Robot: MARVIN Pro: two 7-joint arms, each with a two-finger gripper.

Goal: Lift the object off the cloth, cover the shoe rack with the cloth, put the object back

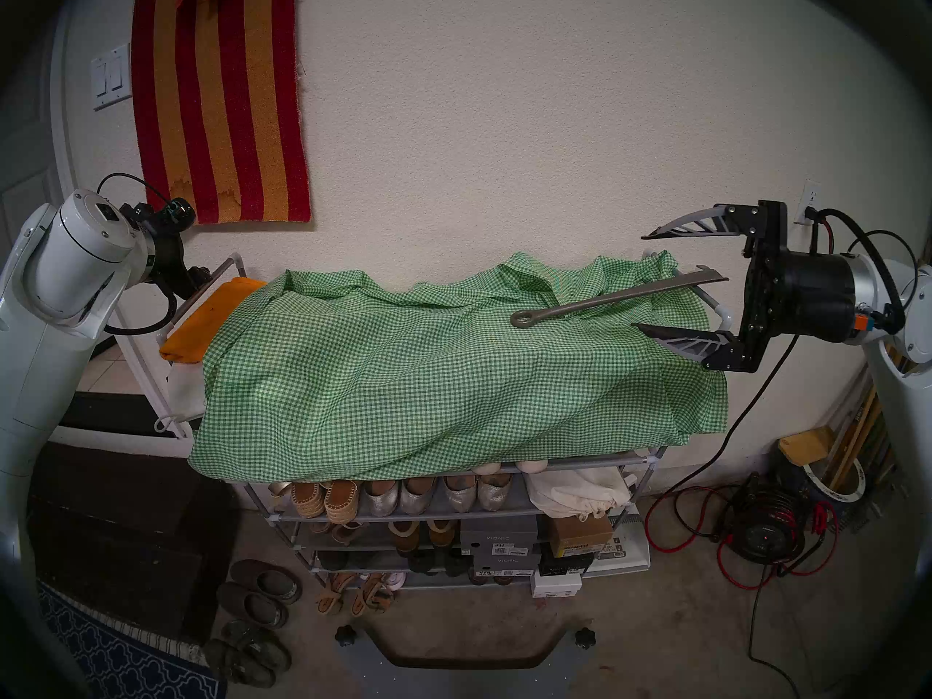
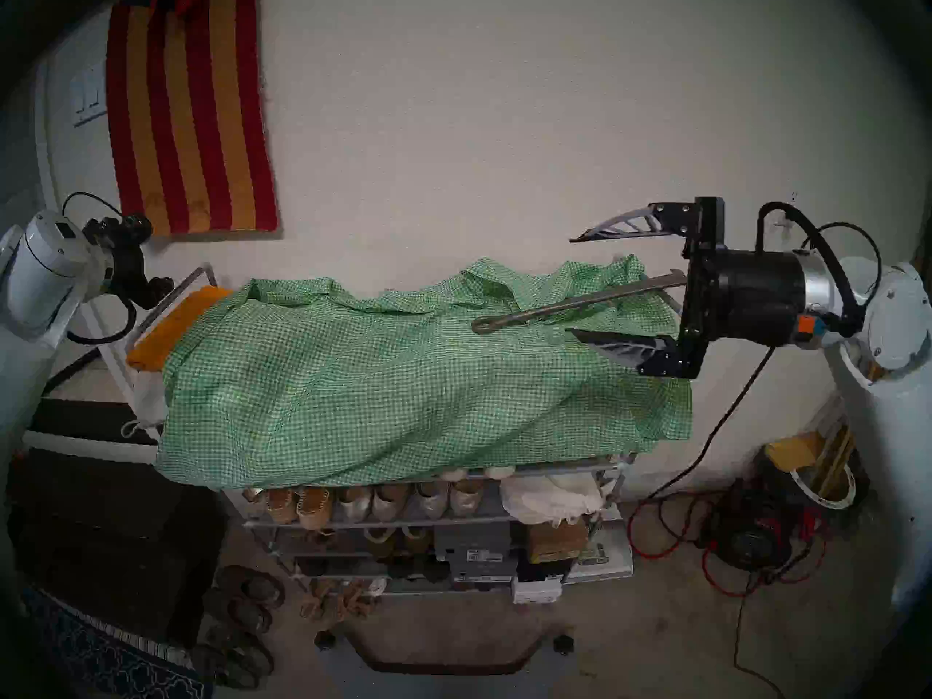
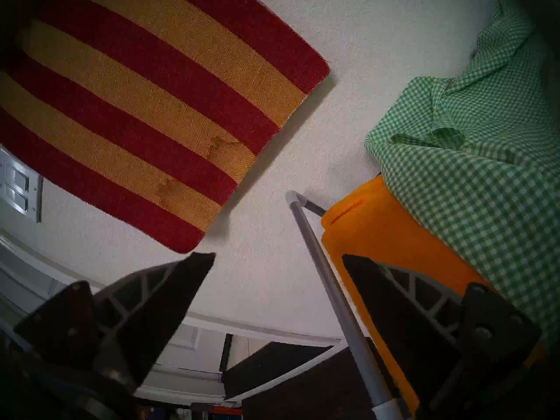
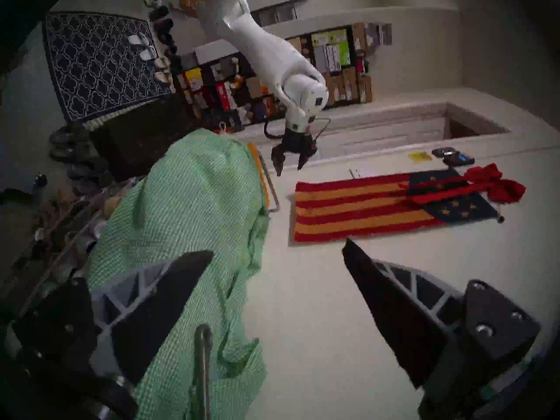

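Next, my right gripper takes hold of the bar's flat blade end [image 1: 698,279], which juts out past the rumpled cloth and leaves room for fingers around the blade.
The green-and-white check cloth [image 1: 428,370] [image 2: 403,380] lies rumpled over the top of the shoe rack [image 1: 454,514] and hangs over its front, with the lower shelves showing. The grey metal bar [image 1: 615,299] [image 2: 580,302] [image 4: 202,364] lies on the cloth's right end, ring eye toward the middle and flat blade toward the right rail. My right gripper [image 1: 645,282] [image 2: 570,285] [image 4: 278,246] stands open at the rack's right end, one finger on each side of the bar, gripping nothing. My left gripper [image 3: 278,255] [image 4: 291,164] hangs open and empty at the rack's left rail [image 3: 327,274].
A folded orange towel [image 1: 201,324] [image 3: 378,237] shows uncovered at the rack's left end. A red-and-gold striped rug [image 1: 222,103] hangs on the wall. On the floor are a cable reel with red cord [image 1: 766,526], loose shoes [image 1: 257,607] and dark steps up to a door.
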